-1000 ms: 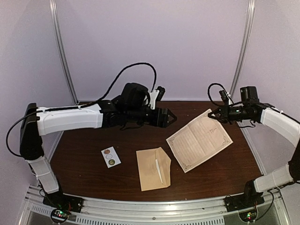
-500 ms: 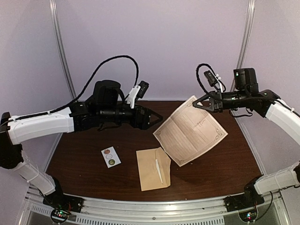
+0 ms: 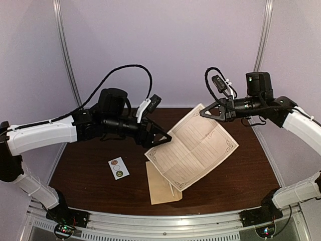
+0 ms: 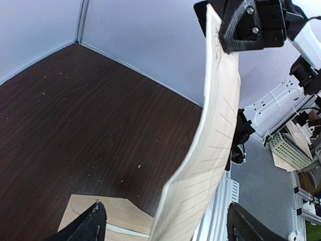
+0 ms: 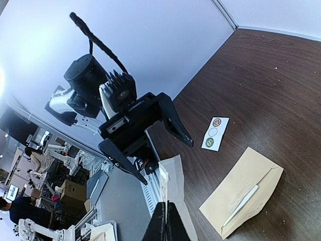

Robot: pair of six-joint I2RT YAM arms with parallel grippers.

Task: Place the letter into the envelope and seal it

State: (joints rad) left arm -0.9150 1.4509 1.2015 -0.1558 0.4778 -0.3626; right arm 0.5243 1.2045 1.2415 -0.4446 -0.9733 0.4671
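Note:
I should next grab the edge of the letter with my left gripper, away from the corner at my right gripper. The far half of the letter then stays free to fold for the envelope (image 3: 158,188).
The letter (image 3: 193,148), a cream sheet with ruled lines and an ornate border, hangs in the air above the table. My right gripper (image 3: 203,111) is shut on its far top corner. My left gripper (image 3: 160,141) is open, and the letter's lower left edge (image 4: 210,150) lies between its fingers (image 4: 93,226) without being pinched. The tan envelope (image 3: 158,188) lies flat at the front centre with its flap open, partly hidden under the letter. It also shows in the left wrist view (image 4: 100,218) and the right wrist view (image 5: 246,193).
A small white sticker card (image 3: 119,167) with round dots lies to the left of the envelope. The brown table (image 3: 241,170) is walled by purple panels at the back and sides. A metal rail (image 3: 165,221) runs along the near edge.
My right gripper has lifted the letter off the table and carried it left. My left gripper has moved toward the letter's lower left edge. The letter now hides part of the envelope.

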